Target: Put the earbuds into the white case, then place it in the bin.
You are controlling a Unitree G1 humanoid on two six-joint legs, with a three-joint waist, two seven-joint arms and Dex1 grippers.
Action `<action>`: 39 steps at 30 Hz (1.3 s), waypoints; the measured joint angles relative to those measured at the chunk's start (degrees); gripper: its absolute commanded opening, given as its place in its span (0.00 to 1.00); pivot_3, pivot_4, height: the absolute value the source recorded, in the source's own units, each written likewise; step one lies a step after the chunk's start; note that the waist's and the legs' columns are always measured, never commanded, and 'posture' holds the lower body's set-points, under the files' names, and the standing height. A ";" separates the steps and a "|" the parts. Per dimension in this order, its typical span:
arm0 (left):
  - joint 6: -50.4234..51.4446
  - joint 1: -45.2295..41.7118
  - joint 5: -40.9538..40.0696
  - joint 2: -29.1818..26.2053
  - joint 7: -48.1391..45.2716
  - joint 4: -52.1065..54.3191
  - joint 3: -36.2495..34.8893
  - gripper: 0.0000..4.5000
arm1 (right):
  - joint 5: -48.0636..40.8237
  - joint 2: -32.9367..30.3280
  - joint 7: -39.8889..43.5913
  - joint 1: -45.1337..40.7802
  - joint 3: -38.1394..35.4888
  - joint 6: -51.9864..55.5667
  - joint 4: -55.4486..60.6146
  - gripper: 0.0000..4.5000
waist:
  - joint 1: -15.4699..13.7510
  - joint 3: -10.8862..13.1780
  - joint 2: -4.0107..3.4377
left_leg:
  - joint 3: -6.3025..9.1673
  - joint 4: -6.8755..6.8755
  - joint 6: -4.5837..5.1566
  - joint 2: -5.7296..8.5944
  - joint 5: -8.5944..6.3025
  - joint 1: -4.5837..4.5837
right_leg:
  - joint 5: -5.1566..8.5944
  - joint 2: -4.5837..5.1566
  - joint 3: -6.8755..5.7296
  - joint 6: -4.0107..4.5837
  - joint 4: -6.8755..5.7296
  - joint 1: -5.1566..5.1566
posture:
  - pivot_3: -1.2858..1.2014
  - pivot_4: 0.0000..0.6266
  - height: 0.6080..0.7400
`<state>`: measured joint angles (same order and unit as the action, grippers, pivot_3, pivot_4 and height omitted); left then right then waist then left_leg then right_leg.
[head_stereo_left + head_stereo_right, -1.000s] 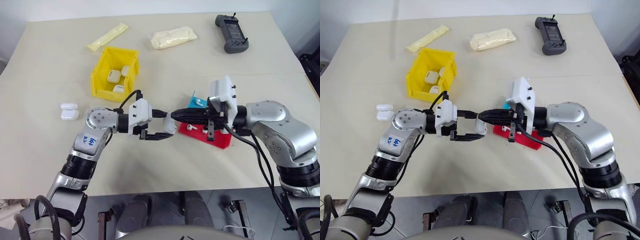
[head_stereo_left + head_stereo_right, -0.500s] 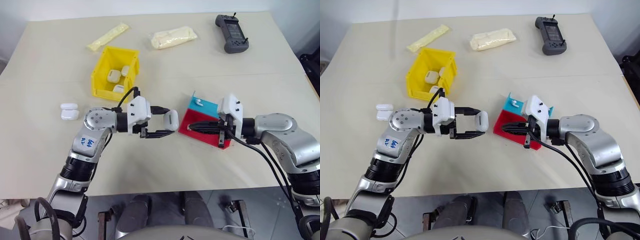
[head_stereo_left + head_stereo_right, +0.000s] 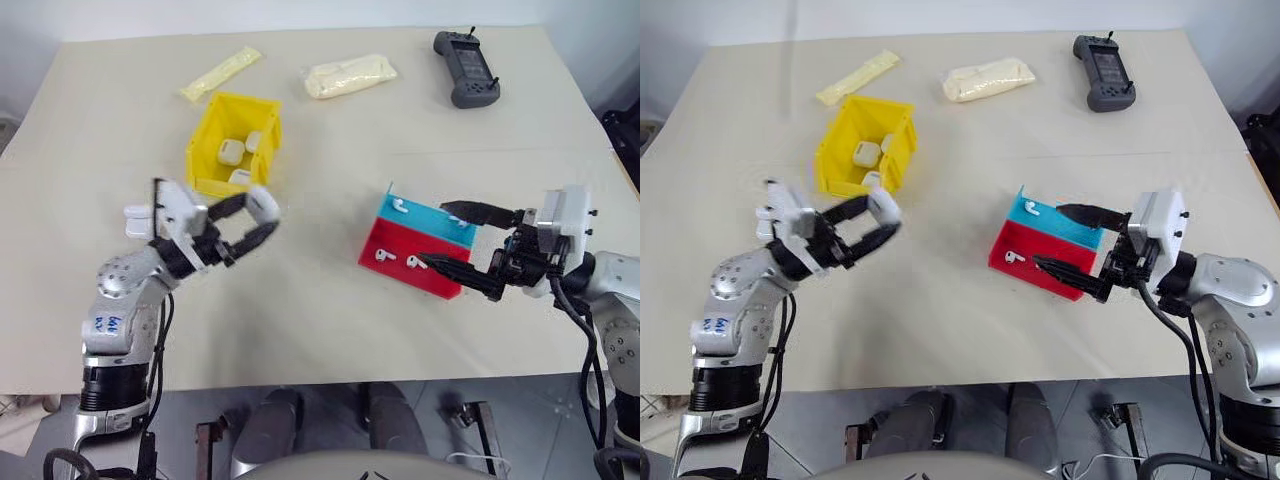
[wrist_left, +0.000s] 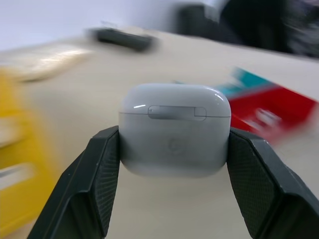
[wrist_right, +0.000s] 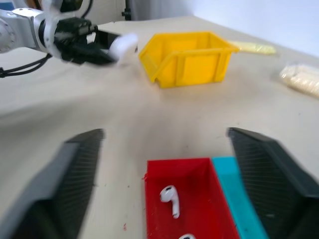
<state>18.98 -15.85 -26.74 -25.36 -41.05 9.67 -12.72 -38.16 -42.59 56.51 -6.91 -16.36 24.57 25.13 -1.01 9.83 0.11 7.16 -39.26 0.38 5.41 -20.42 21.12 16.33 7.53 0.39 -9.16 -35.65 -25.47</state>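
Observation:
The white case is hanging in front of the yellow bin, short of the bin's rim, so the robot's left gripper needs to move the case toward the bin before letting go of it.
My left gripper is shut on a white case with its lid closed, held above the table just in front of the yellow bin. The bin holds several more white cases. A red and blue tray carries loose earbuds: one on the blue part, two on the red part. My right gripper is open, its fingers spread over the tray's right side and holding nothing. The right wrist view shows an earbud lying on the red part.
A spare white case lies open on the table beside my left hand. At the far edge are a yellow packet, a pale bag and a black handheld controller.
My left gripper has swung left with the case, away from the tray and toward the bin. My right gripper has moved off the case's end, pulled back to the right and opened wide.

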 measured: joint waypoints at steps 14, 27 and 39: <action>-3.69 -33.86 10.53 -1.15 13.29 -40.73 0.96 0.62 | 4.03 -1.39 -1.99 0.74 -1.62 -3.38 -2.18 1.00 | -0.42 0.00 0.06 | 0.00 -0.14 0.03 0.18 -0.02 0.03 | -0.01 0.07 -0.07 -0.02 -0.11 0.02 | 0.52 0.24 1.00; -10.46 -37.28 13.45 -6.11 -0.16 -50.31 3.99 0.99 | 4.05 0.18 -4.15 3.16 -0.97 -3.37 0.22 1.00 | 1.27 0.03 0.11 | -0.06 -0.07 0.02 0.06 -0.01 0.00 | -0.01 0.02 -0.08 -0.02 -0.19 -0.06 | 0.52 0.24 1.00; -5.17 -3.70 6.50 -18.52 -17.40 -13.58 1.46 0.99 | 4.90 -0.34 1.13 2.01 1.45 -4.91 -4.46 1.00 | 0.95 0.02 0.09 | -0.04 -0.07 0.03 0.02 -0.02 -0.02 | -0.02 0.06 -0.05 0.02 -0.12 -0.01 | 0.52 0.24 1.00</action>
<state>13.81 -19.55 -20.24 -43.87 -58.45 -3.91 -11.26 -33.25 -42.93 57.64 -4.90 -14.91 19.66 20.67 -0.06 9.84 0.21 7.11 -39.32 0.41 5.43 -20.44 21.10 16.32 7.60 0.35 -9.14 -35.77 -25.47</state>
